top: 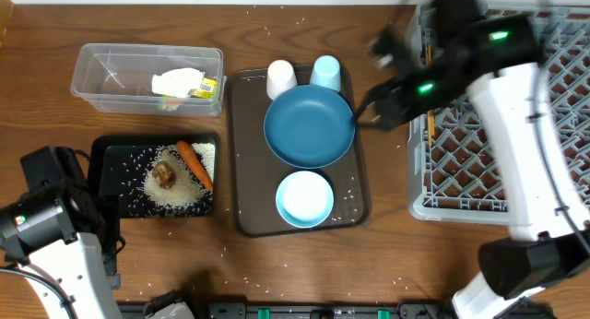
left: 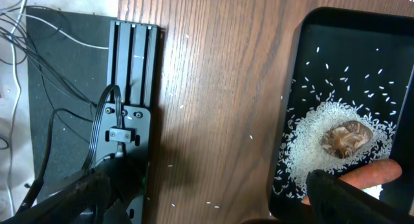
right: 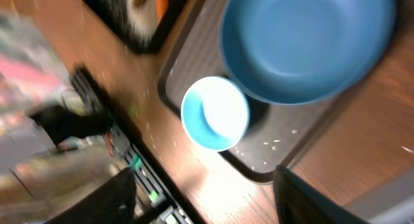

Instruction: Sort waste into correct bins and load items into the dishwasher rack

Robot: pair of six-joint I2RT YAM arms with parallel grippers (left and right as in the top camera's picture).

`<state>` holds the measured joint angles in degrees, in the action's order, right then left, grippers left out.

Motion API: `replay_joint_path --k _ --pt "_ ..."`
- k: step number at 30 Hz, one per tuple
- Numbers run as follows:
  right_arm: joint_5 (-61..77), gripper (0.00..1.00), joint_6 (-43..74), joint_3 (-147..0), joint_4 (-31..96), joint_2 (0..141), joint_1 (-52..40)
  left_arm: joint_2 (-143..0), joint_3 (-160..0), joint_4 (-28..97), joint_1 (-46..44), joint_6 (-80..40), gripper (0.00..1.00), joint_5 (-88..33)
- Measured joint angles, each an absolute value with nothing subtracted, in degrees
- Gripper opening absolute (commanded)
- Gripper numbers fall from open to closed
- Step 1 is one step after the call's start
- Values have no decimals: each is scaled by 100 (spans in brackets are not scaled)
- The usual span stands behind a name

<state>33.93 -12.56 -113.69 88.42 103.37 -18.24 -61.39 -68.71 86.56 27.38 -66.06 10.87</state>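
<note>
My right gripper needs to turn the light-blue bowl face-down into the dishwasher rack, so next it should pick up the bowl by its rim (top: pixel 330 207), pinching the bowl's side.
My right gripper (right: pixel 207 208) is open with nothing between its fingers, and hangs blurred between the grey dishwasher rack (top: pixel 553 185) and the dark brown serving tray (top: pixel 241 153). Thin wooden chopsticks (top: pixel 430 127) lie along the rack's left side. On the serving tray stand a white cup (top: pixel 281 78), a light-blue cup (top: pixel 325 73), a blue plate (top: pixel 309 125) and a light-blue bowl (top: pixel 304 197). The black tray (top: pixel 111 158) holds rice (top: pixel 180 194), a brown lump (top: pixel 164 174) and a carrot (top: pixel 194 163). A wrapper (top: pixel 184 83) lies in the clear container (top: pixel 101 61). My left gripper (left: pixel 213 211) is open beside the black tray.
Loose rice grains are scattered over the wooden table (top: pixel 387 254). A black rail (left: pixel 129 88) with cables runs along the table's front edge near my left arm (top: pixel 46 218). The right arm's white link (top: pixel 516 144) crosses above the rack.
</note>
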Motion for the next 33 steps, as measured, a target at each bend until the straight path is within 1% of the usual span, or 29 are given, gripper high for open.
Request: replay_joint_path --k 2,4,10,17,24,30,33 --pt "3146 73 -1120 -11113 8567 10322 -2338 -6139 -6871 8656 2738 -6606 98 1087" --pt "2906 75 -921 -10742 8064 10307 -2836 -6139 -6871 8659 2738 -6606 98 1087" --pt "2117 69 -32 -9282 6466 10302 -4143 -6139 -6871 8654 2738 -6606 98 1085" --pt "1500 67 744 -8103 5098 10304 -5177 -6139 -6871 8656 2738 -6606 98 1087" --pt "751 65 1205 -7223 4241 10339 -5647 -6139 -6871 8654 2738 -6606 98 1087" --pt "550 64 1347 -7181 3955 10803 -5653 -6139 -6871 8654 2738 -6606 98 1087" --pt "526 59 1369 -7179 3911 11056 -5655 -6139 -6871 8656 2738 -6606 98 1087"
